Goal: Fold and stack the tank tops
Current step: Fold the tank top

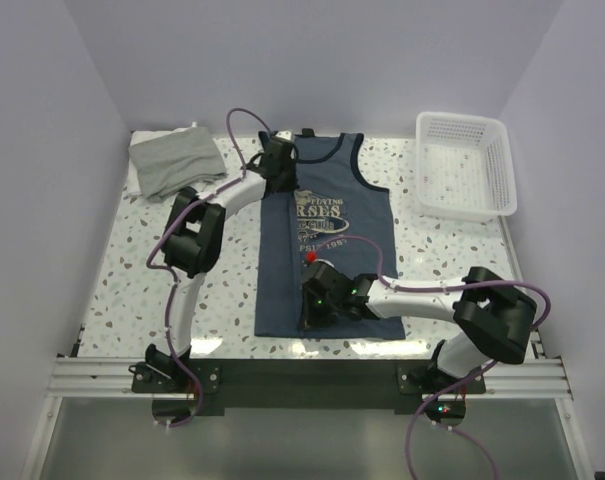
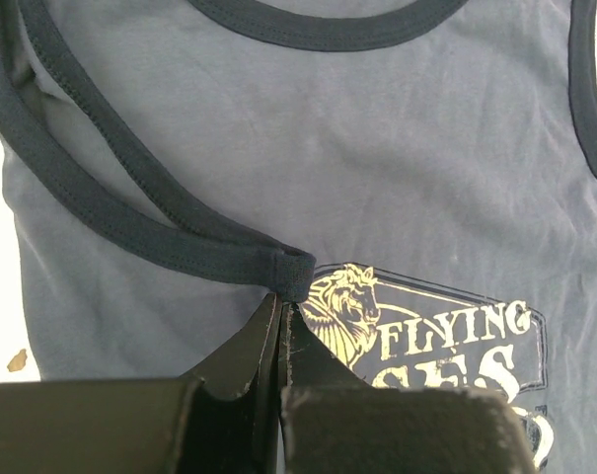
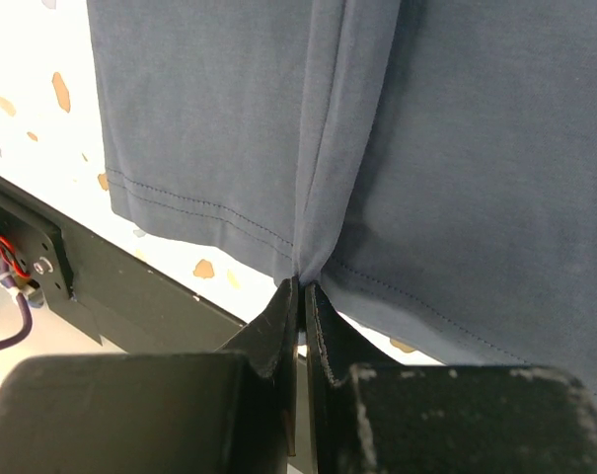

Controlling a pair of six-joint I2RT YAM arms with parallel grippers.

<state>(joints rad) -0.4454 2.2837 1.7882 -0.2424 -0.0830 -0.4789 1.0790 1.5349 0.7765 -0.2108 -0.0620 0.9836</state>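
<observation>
My right gripper will release the tank top's pinched hem, which is low over the rest of the tank top, inside the front bar, so the hem would land there.
The navy blue tank top (image 1: pixel 337 255) with dark trim and a chest print lies flat in the middle of the table, neck to the far side. My left gripper (image 1: pixel 280 178) is shut on the underarm edge of its left armhole (image 2: pixel 293 272) and holds it over the cloth beside the print (image 2: pixel 446 341). My right gripper (image 1: pixel 312 320) is shut on a pinch of the bottom hem (image 3: pixel 300 269) near the table's front edge. The navy cloth (image 3: pixel 476 148) gathers into a ridge at the jaws. The grey tank top (image 1: pixel 177 162) lies folded at the far left corner.
A white plastic mesh basket (image 1: pixel 464 165) stands at the far right. The speckled table (image 1: pixel 132 270) ends in a black metal rail (image 1: pixel 302 375) at the front, also seen in the right wrist view (image 3: pixel 130 286). Purple walls close the sides and back.
</observation>
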